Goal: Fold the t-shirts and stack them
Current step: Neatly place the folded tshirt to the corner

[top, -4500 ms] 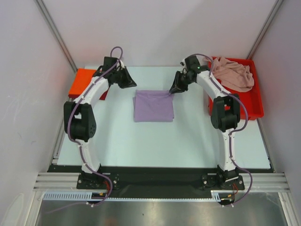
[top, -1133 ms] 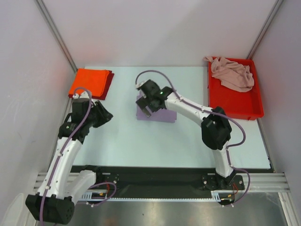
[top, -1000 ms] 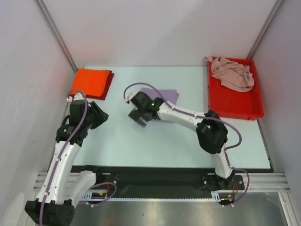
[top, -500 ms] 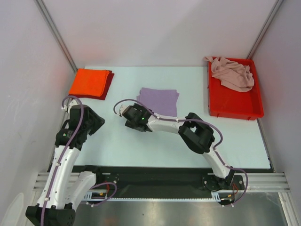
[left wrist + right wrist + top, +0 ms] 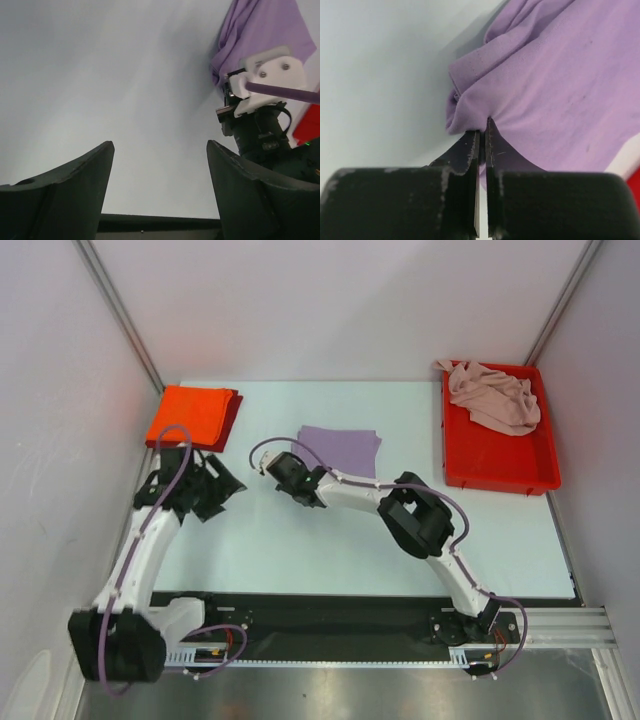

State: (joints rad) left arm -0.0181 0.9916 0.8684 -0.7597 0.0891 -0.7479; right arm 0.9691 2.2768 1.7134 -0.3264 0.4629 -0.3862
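Observation:
Next, my left gripper takes hold of the folded lavender-purple t-shirt by its edge facing the orange-red t-shirt [image 5: 190, 415], to draw it onto the stack.
A folded lavender-purple t-shirt [image 5: 340, 450] [image 5: 560, 75] lies flat in the middle of the table. My right gripper [image 5: 303, 480] [image 5: 482, 127] is shut on its near-left corner, where the cloth bunches at the fingertips. My left gripper [image 5: 226, 493] [image 5: 160, 150] hovers open over bare table to the left of it, holding nothing; its camera sees the right wrist and the lavender shirt [image 5: 260, 35]. A folded orange-red t-shirt [image 5: 190, 415] rests on a dark red one [image 5: 233, 418] at the far left. A crumpled pale pink t-shirt [image 5: 495, 395] lies in the tray.
A rigid red plastic tray [image 5: 500, 465] stands at the far right by the booth wall. White walls with metal rails close the left, right and back. A black rail holding both arm bases runs along the near edge.
My right gripper came down from the far-right corner of the lavender shirt to its near-left corner and shut on it. My left gripper opened wide and moved away from the shirt.

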